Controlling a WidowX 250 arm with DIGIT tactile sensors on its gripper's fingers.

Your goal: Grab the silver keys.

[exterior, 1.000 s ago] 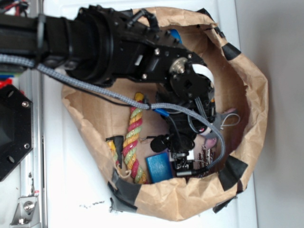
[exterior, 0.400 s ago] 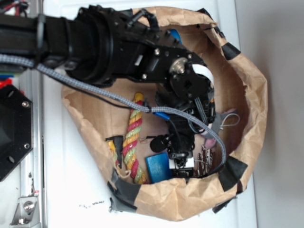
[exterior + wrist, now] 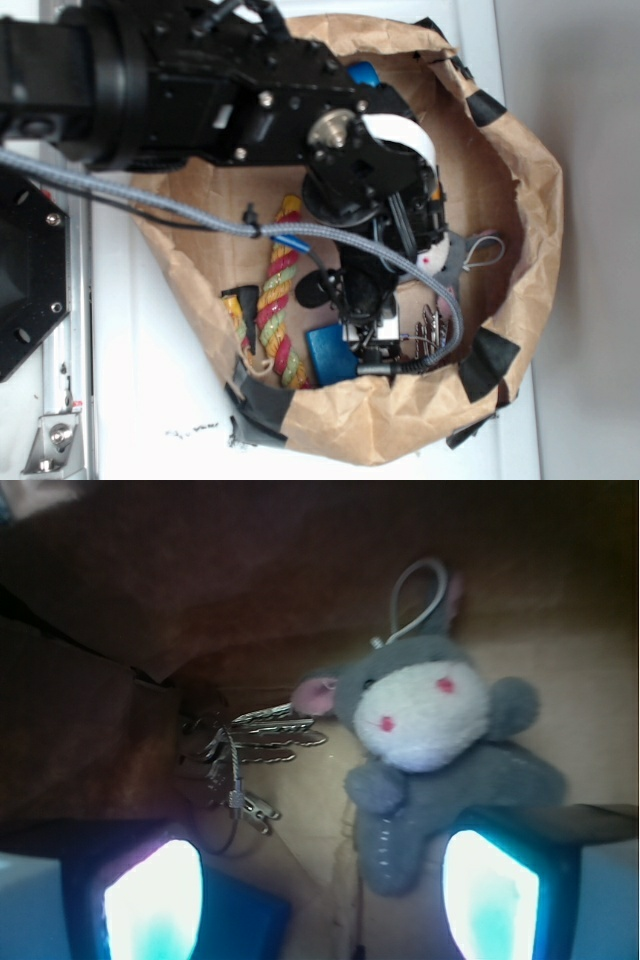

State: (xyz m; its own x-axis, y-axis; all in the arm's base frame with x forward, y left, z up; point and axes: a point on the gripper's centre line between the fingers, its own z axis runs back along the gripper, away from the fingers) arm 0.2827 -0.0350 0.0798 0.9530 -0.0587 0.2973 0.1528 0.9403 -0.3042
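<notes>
I will next use my gripper to grab the keys by their wire cable loop (image 3: 236, 790), to pick the silver keys out of the paper bag.
The silver keys (image 3: 250, 745) lie on the brown bag floor against the bag wall, ahead and left of my gripper (image 3: 320, 900). My gripper is open, its lit fingertips (image 3: 150, 900) wide apart, with bag floor and the plush mouse's leg between them. In the exterior view the keys (image 3: 432, 328) show just right of the gripper (image 3: 375, 340), partly hidden by the grey cable.
A grey plush mouse (image 3: 430, 740) with a white loop lies right of the keys, its leg close to my right finger. A flat blue block (image 3: 328, 352) sits beside the left finger. A coloured rope toy (image 3: 278, 300) lies further left. The paper bag wall (image 3: 520, 250) surrounds everything.
The arm has shifted left and risen towards the camera. The gripper has moved slightly left, away from the keys, and more of the plush mouse shows.
</notes>
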